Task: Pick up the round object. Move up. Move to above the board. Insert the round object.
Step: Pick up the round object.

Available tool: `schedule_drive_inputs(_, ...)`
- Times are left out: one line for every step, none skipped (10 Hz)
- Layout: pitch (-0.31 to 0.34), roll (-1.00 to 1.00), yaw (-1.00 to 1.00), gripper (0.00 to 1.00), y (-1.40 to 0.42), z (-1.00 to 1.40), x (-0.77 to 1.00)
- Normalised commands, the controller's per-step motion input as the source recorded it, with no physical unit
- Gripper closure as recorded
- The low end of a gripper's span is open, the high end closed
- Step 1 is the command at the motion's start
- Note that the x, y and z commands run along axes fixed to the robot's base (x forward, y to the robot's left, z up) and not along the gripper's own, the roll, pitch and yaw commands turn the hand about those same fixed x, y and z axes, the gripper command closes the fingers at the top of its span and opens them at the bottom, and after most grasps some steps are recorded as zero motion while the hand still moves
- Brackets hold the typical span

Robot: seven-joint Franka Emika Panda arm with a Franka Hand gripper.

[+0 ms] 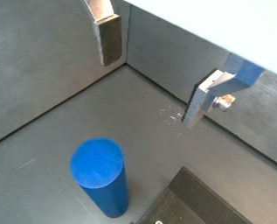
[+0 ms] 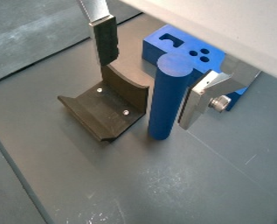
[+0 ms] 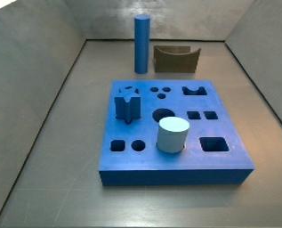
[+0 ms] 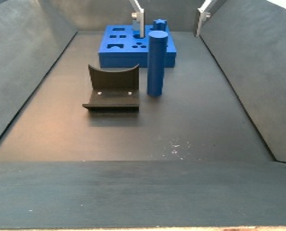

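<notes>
My gripper grabs the blue rod [image 3: 142, 43] by its upper part [image 3: 142, 24] next, to insert it into the board.
The round object, a tall slim blue rod [image 3: 142, 43], stands upright on the grey floor beyond the board's far edge, next to the fixture [image 3: 175, 59]. It also shows in the other side view [image 4: 157, 63] and in both wrist views [image 1: 100, 175] [image 2: 166, 96]. The board [image 3: 167, 156] is a flat blue block with cut-out holes; it also shows in a wrist view [image 2: 182, 51] and a side view [image 4: 118, 45]. My gripper [image 4: 171, 11] hangs open and empty above the rod, not touching it. Its fingers [image 1: 106, 37] [image 2: 103, 42] are wide apart.
A dark blue star block [image 3: 127, 107] and a short pale cylinder [image 3: 171, 135] stand in the board. The fixture [image 4: 113, 88] [image 2: 106, 107] sits close beside the rod. Grey walls [image 3: 36, 80] enclose the floor on all sides.
</notes>
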Motion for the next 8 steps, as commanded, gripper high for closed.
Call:
schedule_drive_inputs(0.0, 0.01, 0.0, 0.0, -0.14, -0.01, 0.1)
schedule_drive_inputs(0.0, 0.06, 0.03, 0.0, -0.48, -0.15, 0.32)
schedule_drive_inputs(0.0, 0.07, 0.04, 0.0, -0.6, -0.3, 0.4)
schedule_drive_inputs(0.0, 0.0, 0.05, 0.0, -0.57, -0.35, 0.36)
schedule_drive_inputs(-0.051, -0.04, 0.0, 0.0, -0.38, -0.45, 0.29)
schedule_drive_inputs(-0.13, -0.05, 0.0, 0.0, -0.31, -0.51, 0.05)
schedule_drive_inputs(-0.153, -0.02, 0.0, 0.0, -0.35, -0.54, 0.0)
schedule_drive_inputs(-0.167, 0.0, 0.0, 0.0, -0.3, -0.59, 0.0)
